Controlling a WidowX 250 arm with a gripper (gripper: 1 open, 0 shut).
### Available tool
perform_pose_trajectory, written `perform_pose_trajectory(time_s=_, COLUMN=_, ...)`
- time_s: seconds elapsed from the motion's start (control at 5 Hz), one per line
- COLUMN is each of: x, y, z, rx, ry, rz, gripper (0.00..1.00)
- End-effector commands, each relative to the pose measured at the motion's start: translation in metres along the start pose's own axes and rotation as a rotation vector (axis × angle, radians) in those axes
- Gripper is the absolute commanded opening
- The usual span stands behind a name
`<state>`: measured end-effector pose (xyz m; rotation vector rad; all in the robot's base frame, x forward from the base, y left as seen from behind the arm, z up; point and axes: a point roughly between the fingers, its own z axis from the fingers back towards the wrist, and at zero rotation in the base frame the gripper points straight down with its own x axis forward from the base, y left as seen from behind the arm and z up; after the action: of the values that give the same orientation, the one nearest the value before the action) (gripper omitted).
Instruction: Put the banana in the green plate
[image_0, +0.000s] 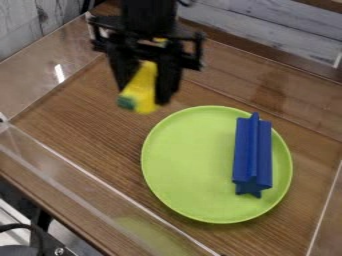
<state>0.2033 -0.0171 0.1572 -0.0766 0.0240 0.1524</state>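
Observation:
The green tip hangs above the table, short of the green plate's rim (150, 141), so my gripper should keep hold of the banana and first move about 4 cm across, over the plate, and about 5 cm down. Only then will it be time to let go.
My gripper (144, 88) hangs above the wooden table, pointing down, shut on the banana (139, 87). The banana is small and yellow with a green tip at its low end, held between the black fingers. It hovers just off the upper left rim of the green plate (187, 170), which lies flat at the lower right. The arm's black body hides the top of the banana.
A blue ridged block (253, 153) lies on the right half of the plate. A yellow can (181, 12) stands at the back, partly behind the arm. Clear plastic walls (40, 150) ring the wooden table.

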Motion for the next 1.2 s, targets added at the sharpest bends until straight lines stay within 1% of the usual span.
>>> perform_pose_trajectory(time_s=0.0, x=-0.007, y=-0.021, z=-0.001, rx=-0.003, ry=-0.035, rz=-0.006, gripper=0.0)
perform_pose_trajectory(time_s=0.2, x=-0.013, y=-0.031, z=-0.015, rx=-0.009, ry=-0.046, rz=0.005, gripper=0.0)
perform_pose_trajectory(time_s=0.4, x=-0.014, y=-0.035, z=-0.03, rx=-0.012, ry=-0.057, rz=0.004, gripper=0.0)
perform_pose_trajectory(time_s=0.6, x=-0.013, y=-0.037, z=-0.039, rx=-0.019, ry=-0.059, rz=-0.007, gripper=0.0)
perform_pose_trajectory(time_s=1.0, x=-0.01, y=-0.035, z=-0.046, rx=-0.029, ry=-0.052, rz=-0.021, gripper=0.0)
